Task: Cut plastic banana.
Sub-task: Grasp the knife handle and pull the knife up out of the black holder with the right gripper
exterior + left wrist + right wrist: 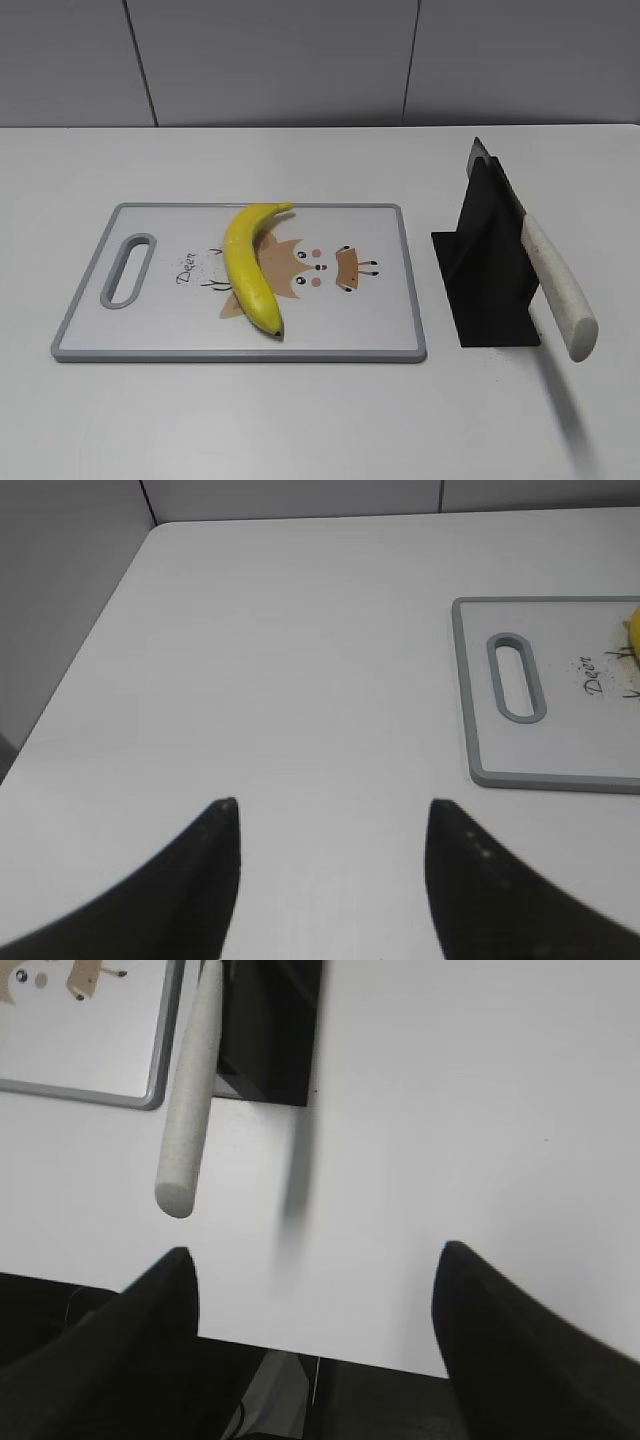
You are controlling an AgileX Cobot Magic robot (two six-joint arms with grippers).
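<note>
My right gripper picks up the knife by its white handle next, to cut the plastic banana.
The plastic banana lies whole on the white, grey-rimmed cutting board, left of its deer picture, stem toward the back. A sliver of it shows at the right edge of the left wrist view. A knife with a white handle rests in a black stand to the board's right; its handle also shows in the right wrist view. My left gripper is open and empty over bare table left of the board. My right gripper is open and empty near the table's front edge, right of the knife.
The white table ends at a grey wall at the back. In the right wrist view the table's front edge lies just under the gripper, with dark space beyond. The board's handle slot is at its left end.
</note>
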